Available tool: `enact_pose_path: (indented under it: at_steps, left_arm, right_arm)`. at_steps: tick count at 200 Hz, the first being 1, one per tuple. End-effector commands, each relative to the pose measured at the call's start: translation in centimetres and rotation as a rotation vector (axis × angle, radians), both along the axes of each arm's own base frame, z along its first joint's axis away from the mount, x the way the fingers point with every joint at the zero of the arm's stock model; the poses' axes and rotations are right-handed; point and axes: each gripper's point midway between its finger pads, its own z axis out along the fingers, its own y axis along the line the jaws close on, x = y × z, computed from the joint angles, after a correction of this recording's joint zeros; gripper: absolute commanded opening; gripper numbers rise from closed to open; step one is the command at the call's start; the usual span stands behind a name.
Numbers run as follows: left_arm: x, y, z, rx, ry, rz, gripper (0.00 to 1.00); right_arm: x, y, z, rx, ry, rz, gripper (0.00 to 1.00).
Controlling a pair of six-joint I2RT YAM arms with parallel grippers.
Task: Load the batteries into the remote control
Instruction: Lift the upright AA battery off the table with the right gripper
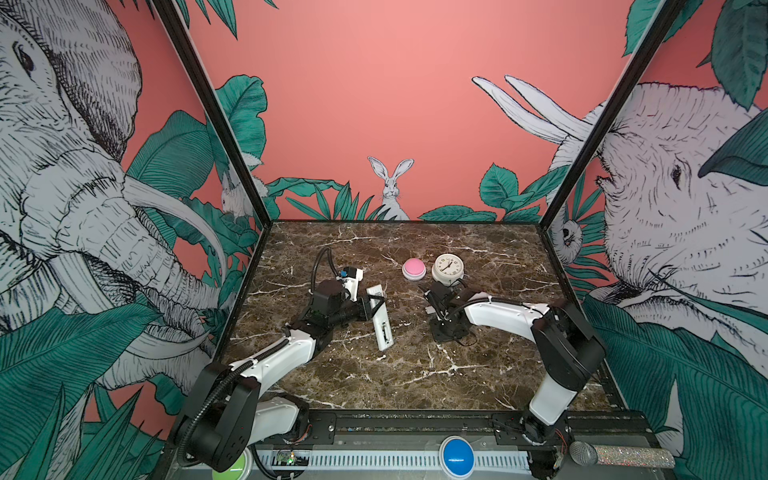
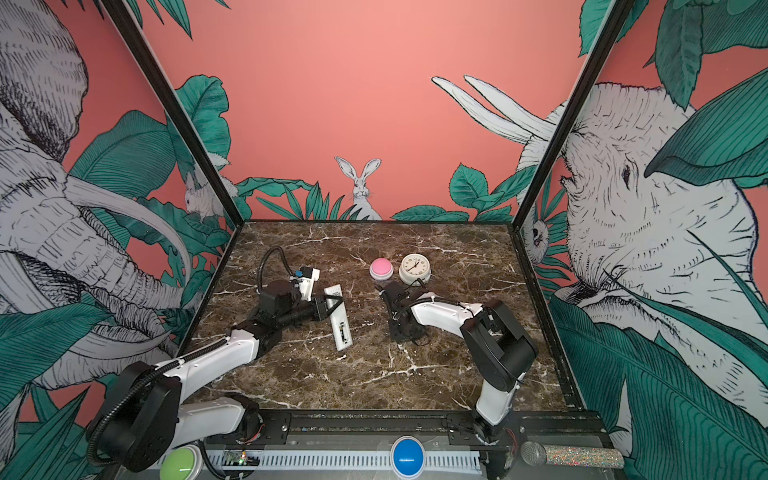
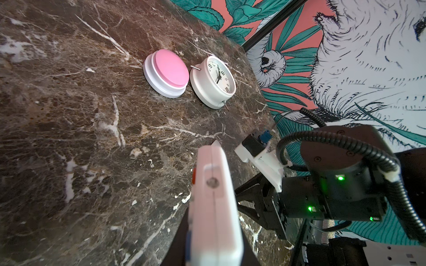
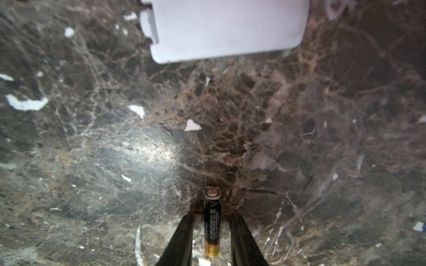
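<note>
The robot's fingers are down beside the battery's dark body, with its sides between them, so the right gripper should close on the battery now.
The white remote control is in my left gripper, which is shut on its upper half. Its plain back with the rectangular recess faces up in both top views. In the left wrist view the remote control shows edge-on between the jaws of my left gripper. My right gripper points down at the table right of the remote. In the right wrist view one dark battery with a gold end lies between the fingers of my right gripper, a gap on each side.
A flat white plastic piece with a side tab lies on the marble just beyond the battery. A pink dome button and a round white clock stand behind the right gripper. Green and blue buttons and a microphone sit on the front rail.
</note>
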Motion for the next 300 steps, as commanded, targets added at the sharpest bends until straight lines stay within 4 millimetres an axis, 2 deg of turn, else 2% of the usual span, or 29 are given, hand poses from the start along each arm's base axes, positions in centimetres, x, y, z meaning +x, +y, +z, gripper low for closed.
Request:
enact_pose_path:
  at_steps: [1,74,155,185,218,254,258,300]
  left_arm:
    - [0.7,-0.4,2.1,-0.041,-0.055,-0.007,0.0]
    - [0.8,-0.5,2.0,-0.041,-0.049,-0.009,0.0]
    - [0.9,-0.6,1.6,-0.049,-0.034,-0.01,0.0]
    - [0.9,-0.7,1.5,-0.06,-0.03,-0.008,0.0]
    - [0.9,-0.7,1.4,-0.076,-0.02,-0.001,0.0]
    - [1.0,-1.1,1.8,-0.119,-0.009,-0.006,0.0]
    - [1.0,-1.2,1.8,-0.123,-0.007,-0.01,0.0]
    - [0.8,-1.4,1.9,-0.147,-0.001,-0.026,0.0]
  right_arm:
    - [-2.2,-2.1,-0.6,-0.084,0.059,-0.004,0.29]
    - [-2.4,-2.2,-1.0,-0.087,0.061,0.003,0.2]
    - [-2.7,-2.2,-1.0,-0.1,0.041,0.025,0.16]
    - [-2.6,-1.8,-0.8,-0.089,0.026,0.038,0.11]
    - [-2.1,-0.3,0.1,-0.001,-0.023,0.072,0.05]
    - [-1.8,0.0,1.2,0.036,-0.069,0.101,0.02]
    - [-1.5,0.3,2.4,0.066,-0.103,0.107,0.01]
    - [-1.8,1.4,6.3,0.18,-0.185,0.149,0.01]
